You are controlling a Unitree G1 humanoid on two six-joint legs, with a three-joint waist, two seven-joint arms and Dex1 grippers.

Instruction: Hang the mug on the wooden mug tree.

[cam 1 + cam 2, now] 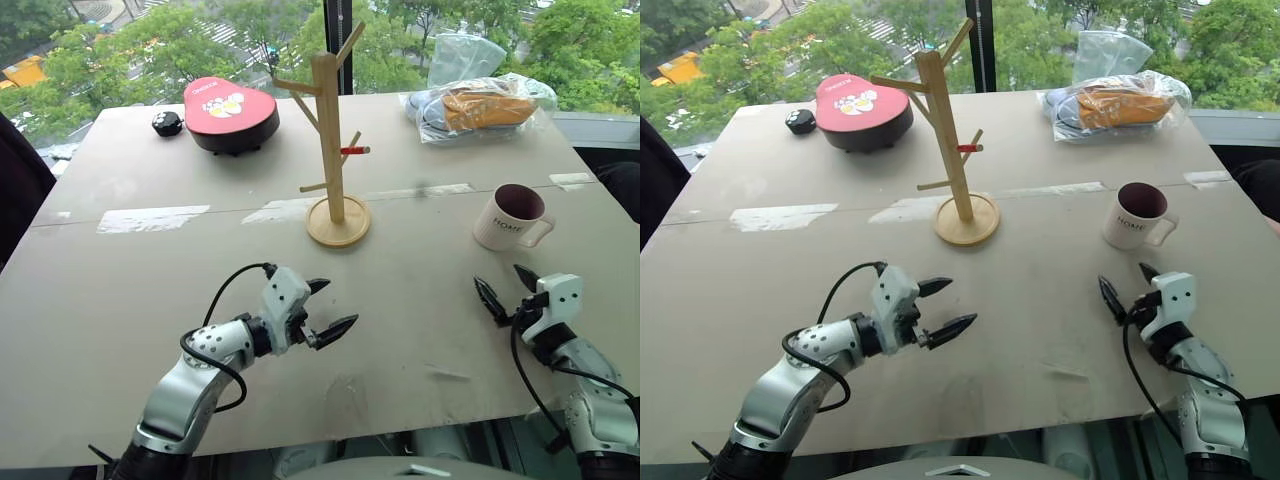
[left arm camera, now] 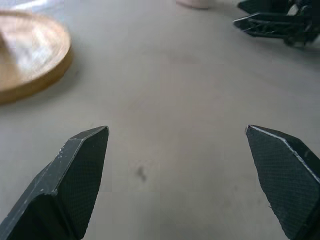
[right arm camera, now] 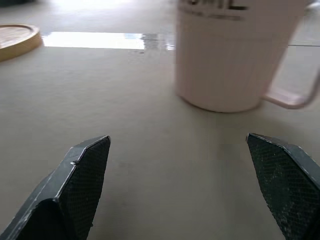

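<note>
The mug's round body is wide and slopes, so my right gripper should next lift it by its thin handle (image 1: pixel 541 232).
The cream mug (image 1: pixel 511 217) with a dark inside stands upright on the table's right side, its handle toward the right; it also shows at the top right of the right wrist view. My right gripper (image 1: pixel 507 287) is open a short way in front of it, apart from it. The wooden mug tree (image 1: pixel 332 140) stands at the table's middle on its round base, with a red-tipped peg. My left gripper (image 1: pixel 328 306) hovers open in front of the tree's base (image 2: pixel 30 60), holding nothing.
A black bowl with a red lid (image 1: pixel 231 112) and a small black object (image 1: pixel 166 123) sit at the back left. A plastic bag with orange contents (image 1: pixel 480 106) lies at the back right. Tape strips (image 1: pixel 152 218) cross the table (image 1: pixel 120 300).
</note>
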